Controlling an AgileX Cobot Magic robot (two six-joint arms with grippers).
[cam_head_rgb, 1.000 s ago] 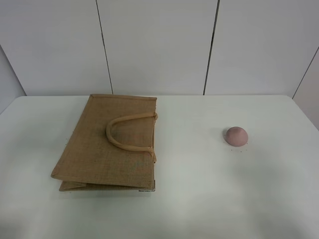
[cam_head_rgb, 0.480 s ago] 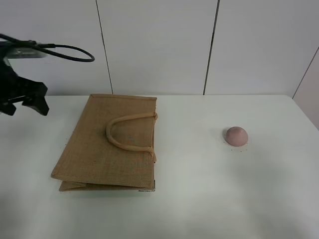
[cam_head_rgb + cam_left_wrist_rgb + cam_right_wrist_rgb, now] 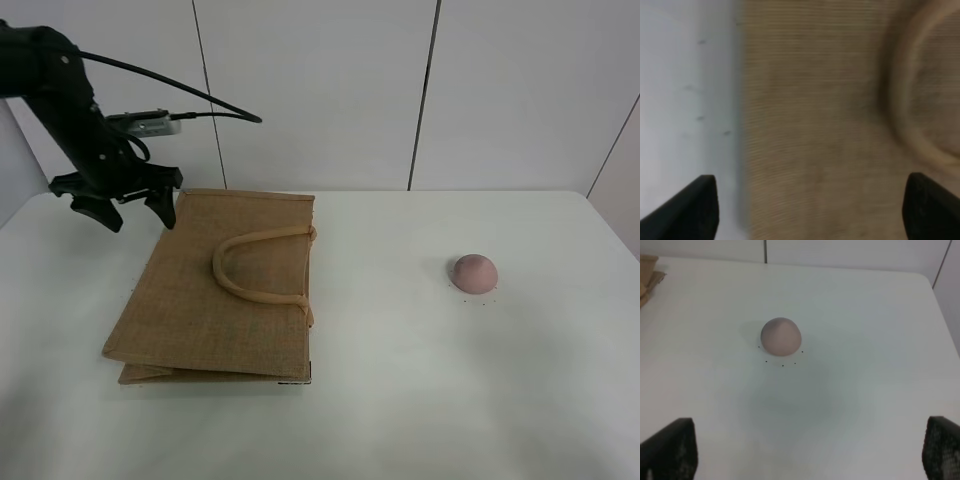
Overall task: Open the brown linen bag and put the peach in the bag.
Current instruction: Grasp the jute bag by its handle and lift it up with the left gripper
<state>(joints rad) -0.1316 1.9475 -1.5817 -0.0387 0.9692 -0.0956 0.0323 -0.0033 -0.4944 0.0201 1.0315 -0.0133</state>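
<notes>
My left gripper should next pinch the bag by the raised handle loop [image 3: 224, 266] on top, because the bag is lying flat and folded [image 3: 190, 310] on the tabletop.
The brown linen bag [image 3: 200, 300] lies flat and folded on the white table, left of the middle, with a beige handle loop [image 3: 240, 285] resting on top. My left gripper [image 3: 132, 212] hovers open above the bag's far left corner. The left wrist view shows the left gripper [image 3: 810, 210] with its dark fingertips [image 3: 692, 210] spread over the blurred bag [image 3: 815, 125] weave and the table edge of it. The peach [image 3: 474, 272] sits alone on the right. In the right wrist view the peach [image 3: 781, 336] lies ahead of my open right gripper [image 3: 807, 452], well clear of the fingers [image 3: 670, 450].
The white table [image 3: 400, 400] runs to a panelled white wall behind. A cable loops from the left arm [image 3: 60, 90] above the bag's far edge. A corner of the bag [image 3: 647, 275] shows in the right wrist view.
The left arm came in from the left edge and moved right, now above the bag's far left corner. Bag and peach have not moved.
</notes>
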